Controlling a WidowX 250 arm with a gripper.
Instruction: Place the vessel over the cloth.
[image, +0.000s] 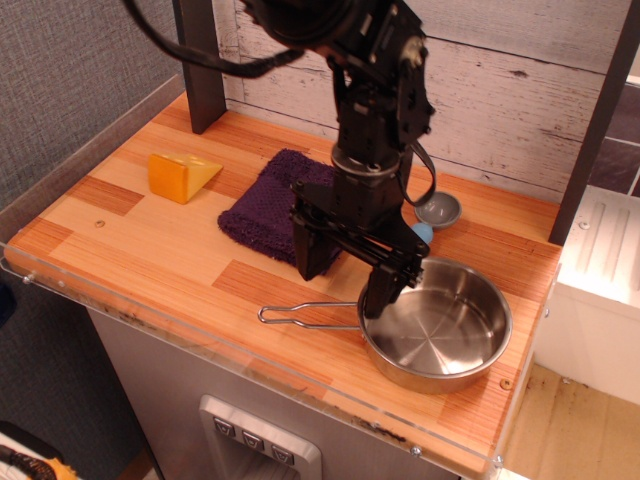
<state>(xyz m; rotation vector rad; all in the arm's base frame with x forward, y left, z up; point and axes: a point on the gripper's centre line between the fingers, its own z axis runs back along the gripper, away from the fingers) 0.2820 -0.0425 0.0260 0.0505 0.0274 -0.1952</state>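
The robot's gripper needs to grab the steel pan by its rim (364, 306) next, beside the wire handle, to set the vessel over the cloth (268, 212).
The vessel (440, 330) is a shiny round steel pan at the front right of the wooden counter, its wire-loop handle (305, 314) pointing left. The cloth (268, 212) is a dark purple folded towel in the middle of the counter, partly hidden by the arm. My gripper (343, 282) is open, fingers pointing down, one finger (307, 254) over the cloth's near edge and the other finger (381, 291) at the pan's left rim. It hangs just above where the handle meets the pan and holds nothing.
A yellow wedge (182, 176) lies at the left. A small grey scoop with a blue handle (437, 211) lies behind the pan, partly hidden by the arm. A dark post (200, 65) stands at the back left. The counter's front edge (250, 365) has a clear lip.
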